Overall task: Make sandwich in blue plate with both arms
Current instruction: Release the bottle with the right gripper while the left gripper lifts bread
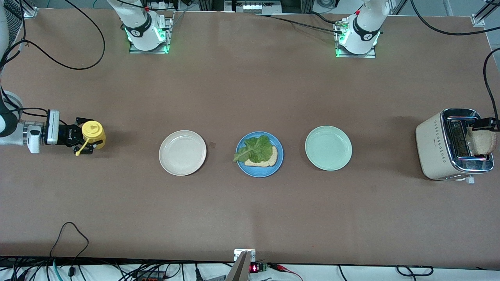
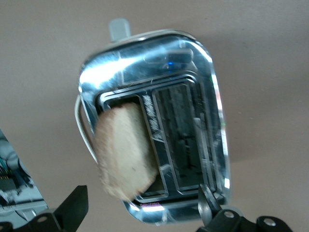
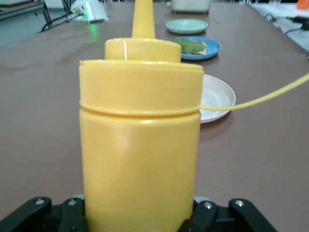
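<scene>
I would miss the bread slice if I closed my left gripper now, because its fingers are still too high over the slice in the toaster. I should lower my left gripper about 4 cm first, then close on the slice.
The blue plate [image 1: 258,173] sits mid-table and holds one bread slice [image 1: 270,159] with a green lettuce leaf [image 1: 256,150] on top. A second bread slice [image 1: 483,141] sticks up tilted out of a toaster slot [image 2: 125,154]. My left gripper [image 1: 484,123] hovers over it, open [image 2: 140,193], with its fingers [image 2: 72,208] spread wide on either side of the slice. At the right arm's end of the table, my right gripper [image 1: 88,140] is shut on a yellow squeeze bottle [image 1: 93,133], which fills the right wrist view [image 3: 140,145].
A cream plate [image 1: 182,152] lies beside the blue plate toward the right arm's end, and a mint-green plate [image 1: 328,148] lies toward the left arm's end. The cream and chrome toaster [image 1: 433,144] stands at the left arm's end. Cables trail along the table's edges.
</scene>
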`<state>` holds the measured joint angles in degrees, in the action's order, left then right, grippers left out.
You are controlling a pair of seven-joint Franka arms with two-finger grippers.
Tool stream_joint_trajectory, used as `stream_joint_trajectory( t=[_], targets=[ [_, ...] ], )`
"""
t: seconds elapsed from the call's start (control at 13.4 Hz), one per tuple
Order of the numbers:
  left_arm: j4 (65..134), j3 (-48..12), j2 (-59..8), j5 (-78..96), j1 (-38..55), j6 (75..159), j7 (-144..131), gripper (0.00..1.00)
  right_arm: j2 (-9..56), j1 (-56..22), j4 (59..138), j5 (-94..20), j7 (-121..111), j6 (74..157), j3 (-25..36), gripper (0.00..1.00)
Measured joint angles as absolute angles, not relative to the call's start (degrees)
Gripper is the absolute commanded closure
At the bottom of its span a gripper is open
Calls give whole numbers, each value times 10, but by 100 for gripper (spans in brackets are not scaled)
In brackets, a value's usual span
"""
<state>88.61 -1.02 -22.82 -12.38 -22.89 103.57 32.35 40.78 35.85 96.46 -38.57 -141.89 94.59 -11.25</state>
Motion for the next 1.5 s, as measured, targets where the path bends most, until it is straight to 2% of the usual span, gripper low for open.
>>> stream_joint_trajectory(
  t=[0.15, 0.22, 0.3, 0.37, 0.45, 0.52, 0.6, 0.67, 0.75, 0.82, 1.05, 1.35, 1.5],
  targets=[
    [886, -11, -242, -103, -243, 1061, 349, 11, 452, 380, 950, -394, -1443, 926, -113, 99],
    [886, -11, -248, -83, -252, 1068, 362, 20, 469, 384, 942, -396, -1447, 923, -114, 93],
    [886, -10, -254, -68, -260, 1073, 372, 39, 480, 385, 935, -397, -1447, 922, -115, 73],
    [886, -11, -258, -59, -266, 1075, 376, 54, 485, 385, 930, -399, -1447, 919, -117, 51],
    [886, -11, -262, -56, -271, 1076, 378, 68, 486, 385, 928, -403, -1447, 916, -118, 36],
    [886, -11, -263, -56, -275, 1077, 381, 83, 486, 385, 927, -407, -1446, 911, -119, 29],
    [886, -11, -265, -55, -278, 1077, 383, 92, 487, 385, 927, -409, -1446, 907, -119, 27],
    [886, -11, -266, -55, -279, 1077, 386, 95, 490, 385, 926, -411, -1445, 905, -119, 21],
    [885, -11, -266, -55, -280, 1077, 387, 98, 493, 388, 925, -413, -1445, 901, -119, 8],
    [885, -12, -266, -55, -280, 1077, 388, 98, 497, 392, 923, -413, -1445, 895, -119, 0],
    [871, -15, -261, -55, -280, 1062, 390, 98, 511, 406, 912, -413, -1445, 883, -119, 0],
    [796, -28, -223, -55, -278, 917, 394, 98, 515, 411, 891, -413, -1445, 876, -107, 0],
    [757, -59, -214, -54, -275, 850, 397, 97, 515, 413, 867, -405, -1445, 870, -93, 0]
  ],
)
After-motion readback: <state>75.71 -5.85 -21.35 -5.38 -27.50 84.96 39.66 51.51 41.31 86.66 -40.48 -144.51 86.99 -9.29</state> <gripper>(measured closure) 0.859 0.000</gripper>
